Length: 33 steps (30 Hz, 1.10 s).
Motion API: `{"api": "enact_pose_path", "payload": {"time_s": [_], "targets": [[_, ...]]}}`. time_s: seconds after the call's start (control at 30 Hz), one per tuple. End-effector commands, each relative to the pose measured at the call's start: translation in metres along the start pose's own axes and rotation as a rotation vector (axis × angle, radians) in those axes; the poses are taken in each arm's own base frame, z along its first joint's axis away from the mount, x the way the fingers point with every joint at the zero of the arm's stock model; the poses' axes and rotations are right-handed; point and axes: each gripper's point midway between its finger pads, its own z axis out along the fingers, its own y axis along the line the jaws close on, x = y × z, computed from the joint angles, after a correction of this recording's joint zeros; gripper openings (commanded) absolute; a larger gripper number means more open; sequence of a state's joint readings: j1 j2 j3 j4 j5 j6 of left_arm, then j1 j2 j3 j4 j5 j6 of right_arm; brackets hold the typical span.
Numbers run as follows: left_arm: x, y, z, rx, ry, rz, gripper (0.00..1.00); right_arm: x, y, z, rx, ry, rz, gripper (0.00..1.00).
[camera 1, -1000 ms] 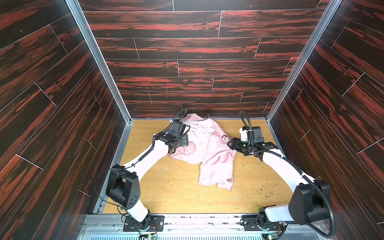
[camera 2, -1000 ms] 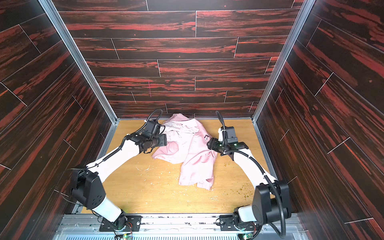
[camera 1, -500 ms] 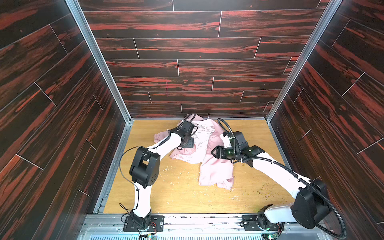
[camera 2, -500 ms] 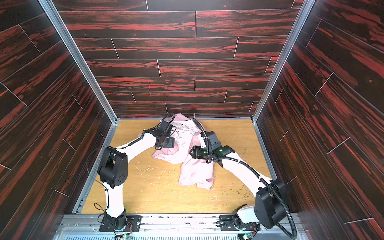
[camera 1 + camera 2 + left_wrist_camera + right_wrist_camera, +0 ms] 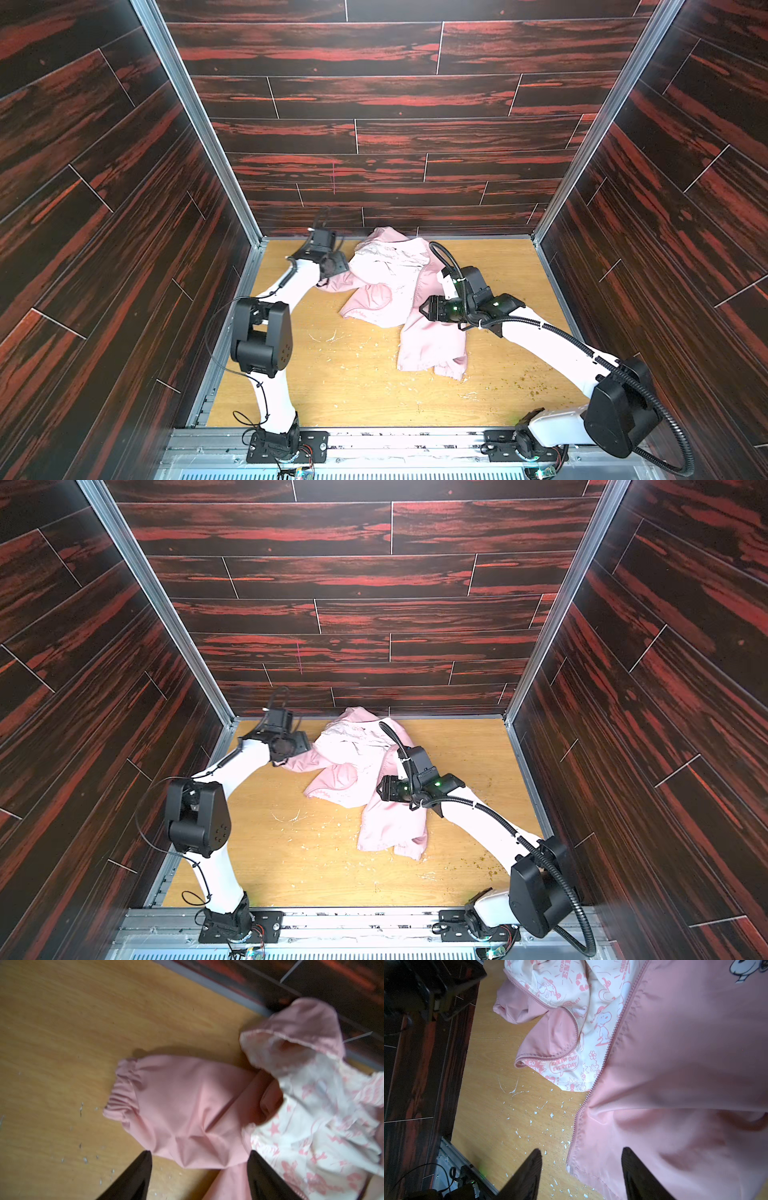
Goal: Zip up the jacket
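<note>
Next, my left gripper grabs the jacket by the printed lining's edge [image 5: 358,276] beside the sleeve [image 5: 341,281], to flip the panel over for zipping.
The pink jacket [image 5: 428,340] lies crumpled and unzipped on the wooden table, in both top views; its paler printed lining [image 5: 311,1126] shows. My left gripper [image 5: 338,269] hovers at the jacket's far-left sleeve, open. In the left wrist view the gripper [image 5: 200,1159] straddles the sleeve fabric above the elastic cuff [image 5: 122,1088]. My right gripper [image 5: 424,309] sits over the jacket's middle, open. In the right wrist view it [image 5: 581,1155] spans the lower end of one zipper edge [image 5: 608,1049]. The other zipper edge [image 5: 571,1022] curls apart from it. A dark chest logo [image 5: 745,968] shows.
The table [image 5: 332,386] is boxed in by dark wood-patterned walls [image 5: 374,137] on three sides with metal corner posts [image 5: 232,195]. White flakes [image 5: 529,1118] litter the table near the jacket's hem. The left arm's raised elbow [image 5: 262,332] stands near the left wall.
My left gripper went right onto the jacket, then drew back left to the sleeve while its elbow swung left. My right gripper moved left over the jacket's middle.
</note>
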State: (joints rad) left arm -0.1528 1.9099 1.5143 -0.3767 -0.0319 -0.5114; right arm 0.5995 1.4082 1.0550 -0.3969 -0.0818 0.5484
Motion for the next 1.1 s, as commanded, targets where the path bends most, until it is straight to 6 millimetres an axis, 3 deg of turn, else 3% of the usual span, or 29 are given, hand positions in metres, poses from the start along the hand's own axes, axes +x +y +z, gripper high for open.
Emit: {"api": "enact_pose_path", "payload": {"time_s": [0.0,0.2,0.4,0.57,0.8,0.9,1.07], "targets": [[0.007,-0.038,0.003,0.202,0.038,0.04,0.75,-0.006,0.004,0.003,-0.001,0.006,-0.002,0.64],[0.009,-0.053,0.028,0.335,0.075,0.032,0.74,-0.008,0.007,0.0,-0.003,0.001,-0.006,0.64],[0.022,-0.044,0.053,0.308,0.115,0.04,0.73,-0.01,0.006,-0.004,0.006,-0.004,-0.009,0.64],[0.023,-0.058,0.058,0.395,0.123,0.025,0.64,-0.012,0.008,0.0,0.002,0.001,-0.008,0.64],[-0.009,-0.09,0.021,0.518,0.05,0.006,0.0,-0.015,0.012,0.009,-0.021,0.003,0.004,0.58],[-0.017,-0.109,-0.008,0.552,0.035,0.036,0.0,-0.024,0.016,0.012,-0.033,-0.024,-0.029,0.61],[-0.026,-0.149,-0.073,0.602,-0.014,0.122,0.0,-0.058,0.03,0.02,-0.063,-0.134,-0.148,0.71]]}}
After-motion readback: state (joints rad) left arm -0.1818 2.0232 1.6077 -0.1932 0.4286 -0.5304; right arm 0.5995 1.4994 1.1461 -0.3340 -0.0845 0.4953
